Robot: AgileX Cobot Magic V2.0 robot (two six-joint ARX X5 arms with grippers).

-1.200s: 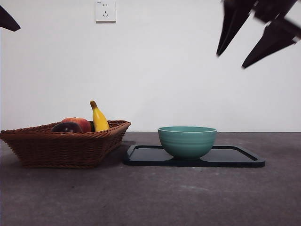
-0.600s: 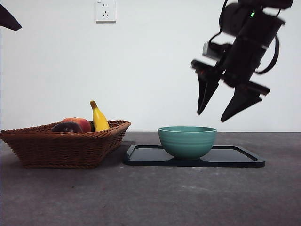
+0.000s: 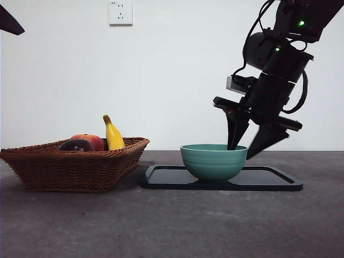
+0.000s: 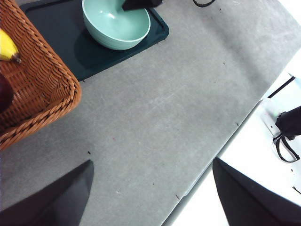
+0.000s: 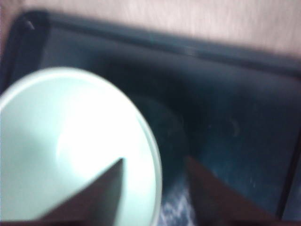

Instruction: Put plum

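Note:
The right gripper grabs the teal bowl by its rim (image 3: pixel 240 148) next, to bring the bowl off the black tray (image 3: pixel 269 180) for the plum.
The plum (image 3: pixel 76 145), dark maroon, lies in the wicker basket (image 3: pixel 70 167) at the left; the left wrist view shows only its edge (image 4: pixel 3 92). My right gripper (image 3: pixel 241 152) is open and straddles the right rim of the teal bowl (image 3: pixel 214 162): one jaw is inside the bowl, the other outside over the tray. In the right wrist view the gripper (image 5: pixel 155 159) has that rim between its jaws, and the bowl (image 5: pixel 70 141) is empty. My left gripper (image 4: pixel 151 162) waits high above the table, open and empty, with only a black tip (image 3: pixel 8 24) showing in the front view.
A yellow banana (image 3: pixel 113 137) and a red-orange fruit (image 3: pixel 92 141) share the basket with the plum. The bowl stands on a black tray (image 3: pixel 271 181) right of the basket. A wall socket (image 3: pixel 120 12) is on the back wall. Grey table (image 4: pixel 155 108) lies in front.
The right arm has come down from the top right corner to the bowl and now has one jaw inside its rim. The fruit, basket and left arm have not moved.

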